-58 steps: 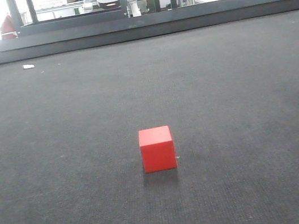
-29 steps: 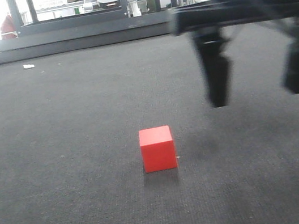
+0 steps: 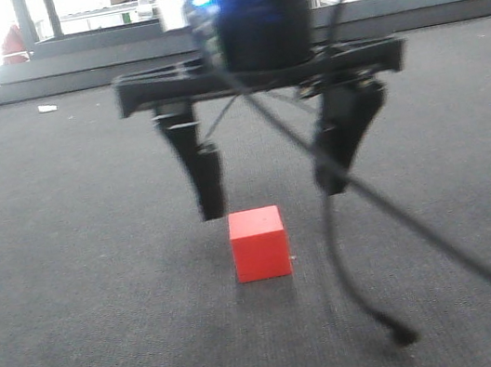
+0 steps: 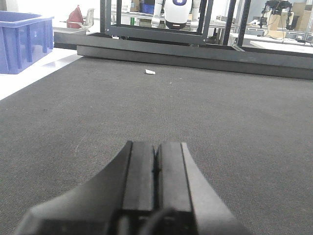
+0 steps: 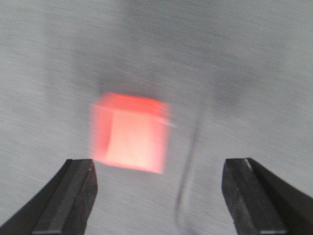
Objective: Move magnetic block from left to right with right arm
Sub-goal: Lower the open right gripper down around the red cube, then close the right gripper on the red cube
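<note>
My right gripper is going to take hold of the magnetic block's opposite sides next, so it can carry the magnetic block [image 3: 258,242] across the dark grey mat [image 3: 71,269].
The magnetic block [image 3: 258,242] is a small bright-red cube resting on the dark grey mat [image 3: 71,269]. My right gripper [image 3: 273,193] hangs open just above and behind it, one finger on each side, touching nothing. In the right wrist view the blurred magnetic block [image 5: 130,132] lies ahead of the open right gripper [image 5: 159,183], closer to the left fingertip [image 5: 78,183]. My left gripper [image 4: 155,161] is shut with nothing in it, well above bare mat; the block is out of the left wrist view.
A loose black cable [image 3: 380,312] hangs from the right arm to the mat, right of the block. A small white scrap [image 3: 46,108] lies far back left. A dark metal frame [image 3: 112,64] borders the mat's far edge. A blue bin [image 4: 24,41] stands beyond the left edge.
The right gripper came in from the upper right, moved left and now hangs over the block, still open. The block has not moved.
</note>
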Controlling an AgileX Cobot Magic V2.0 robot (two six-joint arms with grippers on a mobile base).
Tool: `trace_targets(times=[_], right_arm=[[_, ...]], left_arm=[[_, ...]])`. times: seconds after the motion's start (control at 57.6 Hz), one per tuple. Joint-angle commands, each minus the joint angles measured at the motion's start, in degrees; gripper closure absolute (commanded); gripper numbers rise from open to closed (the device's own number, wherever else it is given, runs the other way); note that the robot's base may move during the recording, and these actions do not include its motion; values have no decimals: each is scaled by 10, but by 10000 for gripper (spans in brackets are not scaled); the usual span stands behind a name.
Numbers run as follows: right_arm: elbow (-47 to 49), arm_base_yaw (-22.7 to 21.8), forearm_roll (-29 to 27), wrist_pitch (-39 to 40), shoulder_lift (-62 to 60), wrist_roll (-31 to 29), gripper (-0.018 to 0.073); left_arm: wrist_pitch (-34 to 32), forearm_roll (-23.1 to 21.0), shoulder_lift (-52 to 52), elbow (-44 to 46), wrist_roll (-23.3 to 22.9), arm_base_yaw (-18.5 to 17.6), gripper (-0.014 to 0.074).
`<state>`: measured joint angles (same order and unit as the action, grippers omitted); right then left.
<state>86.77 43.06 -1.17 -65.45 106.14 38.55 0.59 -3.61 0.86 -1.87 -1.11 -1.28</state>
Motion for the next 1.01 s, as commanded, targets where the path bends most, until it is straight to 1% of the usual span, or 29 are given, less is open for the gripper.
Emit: trace_targets(times=[0.0,0.416,0.919,0.989], right_arm=[[41,7,-2,-2,-6,12,-66],[51,4,-6,-2,41,53,-66],[51,-2,-6,-7,46,55,-62],[51,-2,-6,-7,46,55,-41]], left_arm=[[-53,-4,6,-4,-2,0,713],[-53,-4,6,-4,-2,0,713],[-53,-4,6,-4,-2,0,713],[-53,-4,6,-4,-2,0,713]])
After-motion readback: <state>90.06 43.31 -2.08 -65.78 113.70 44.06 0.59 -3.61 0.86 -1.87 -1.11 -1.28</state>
